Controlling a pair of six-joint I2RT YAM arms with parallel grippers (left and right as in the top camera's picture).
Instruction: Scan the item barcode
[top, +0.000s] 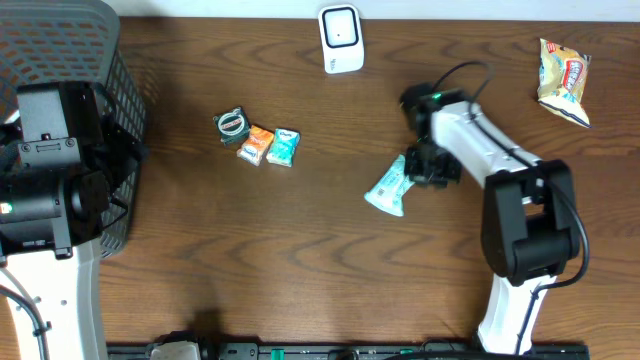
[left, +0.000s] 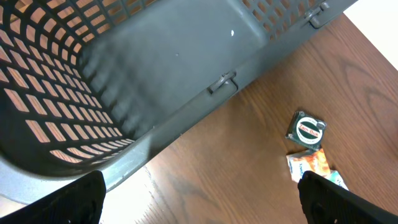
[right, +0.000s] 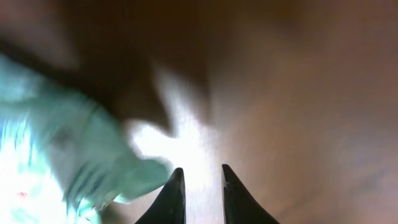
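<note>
I will next grip the teal snack packet with my right gripper, by the packet's edge beside the gripper's fingers. The packet's broad side then stays free to scan the barcode.
A teal snack packet (top: 388, 188) lies on the wooden table, right of centre. My right gripper (top: 425, 165) is low over the table at the packet's right edge. In the right wrist view its two black fingertips (right: 200, 174) stand a narrow gap apart with only bare table between them, and the blurred teal packet (right: 68, 149) lies just left of the left finger. The white barcode scanner (top: 341, 38) stands at the back centre. My left gripper (left: 202, 196) hangs wide open and empty by the basket, above the table.
A dark mesh basket (top: 95, 60) fills the far left, its wall (left: 155, 74) close under the left wrist. A square dark green pack with a round white logo (top: 232, 124), an orange packet (top: 258, 145) and a teal packet (top: 284, 147) lie left of centre. A yellow chips bag (top: 565, 80) is back right.
</note>
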